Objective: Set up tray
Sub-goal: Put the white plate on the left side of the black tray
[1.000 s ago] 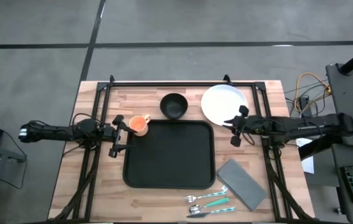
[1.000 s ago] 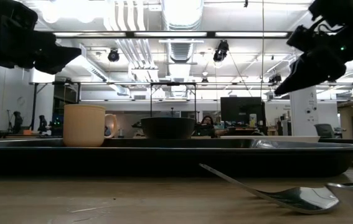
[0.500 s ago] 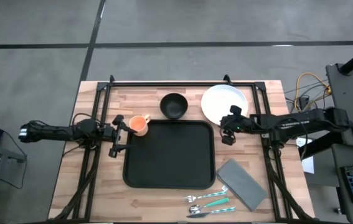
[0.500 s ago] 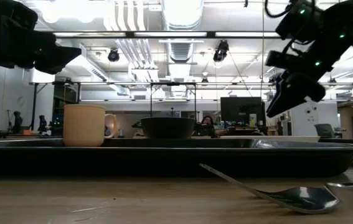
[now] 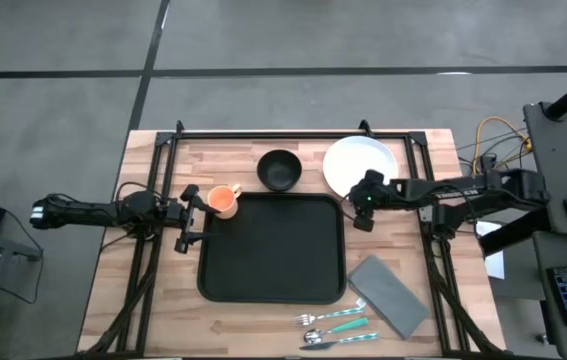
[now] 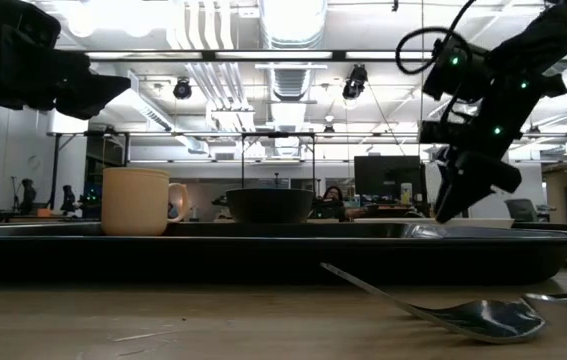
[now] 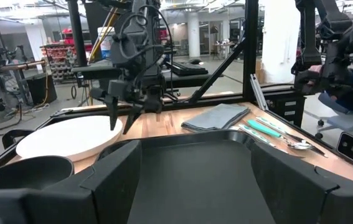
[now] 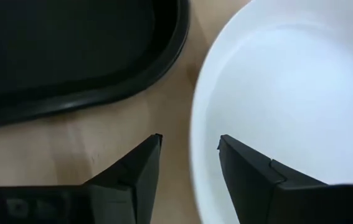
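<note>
My right gripper grabs the white plate by its rim (image 8: 198, 155) next, to set the plate onto the black tray (image 8: 70, 43).
The black tray (image 5: 273, 250) lies flat on the middle of the table with an orange cup on its far left corner. A white plate (image 5: 361, 165) rests on the wood beyond the tray's far right corner. My right gripper (image 5: 360, 206) is open and points down over the plate's near left rim. In the right wrist view the plate rim (image 8: 195, 134) runs between the fingers of my right gripper (image 8: 188, 149) and touches neither. My left gripper (image 5: 195, 217) is open and hovers at the tray's far left corner, beside an orange cup (image 5: 224, 200).
A black bowl (image 5: 280, 169) stands beyond the tray's far edge, between cup and plate. A grey napkin (image 5: 389, 296) lies right of the tray's near corner. Cutlery with teal handles (image 5: 338, 325) lies along the near edge. A black frame (image 5: 283, 133) borders the table.
My right gripper has moved toward the table's left and come down, from beside the plate's right side to its near left rim, tipping its fingers downward. My left arm has kept still.
</note>
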### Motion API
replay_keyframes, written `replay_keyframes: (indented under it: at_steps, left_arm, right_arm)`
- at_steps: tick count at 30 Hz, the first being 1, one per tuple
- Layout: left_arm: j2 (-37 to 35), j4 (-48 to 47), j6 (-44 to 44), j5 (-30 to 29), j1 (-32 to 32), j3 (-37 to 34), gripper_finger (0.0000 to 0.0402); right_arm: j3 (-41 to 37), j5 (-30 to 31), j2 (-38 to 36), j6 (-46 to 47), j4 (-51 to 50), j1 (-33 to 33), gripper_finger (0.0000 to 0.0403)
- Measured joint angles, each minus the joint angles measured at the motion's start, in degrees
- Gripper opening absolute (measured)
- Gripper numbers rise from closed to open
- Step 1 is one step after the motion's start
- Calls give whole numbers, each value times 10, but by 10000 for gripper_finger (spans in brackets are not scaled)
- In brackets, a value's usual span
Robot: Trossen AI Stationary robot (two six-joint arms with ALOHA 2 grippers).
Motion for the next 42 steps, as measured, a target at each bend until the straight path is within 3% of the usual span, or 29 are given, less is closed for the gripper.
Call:
replay_keyframes:
  at_steps: [6,21,30,42]
  left_arm:
    - [0,0,0,0,0,0,280]
    - [0,-2,0,0,0,0,280]
    - [0,-3,0,0,0,0,280]
    - [0,-2,0,0,0,0,280]
  right_arm:
    - [1,32,33,11,7,-3,136]
    - [0,30,75,6,21,-22,94]
    - [1,30,79,-10,29,-24,15]
    - [1,58,76,1,64,-24,9]
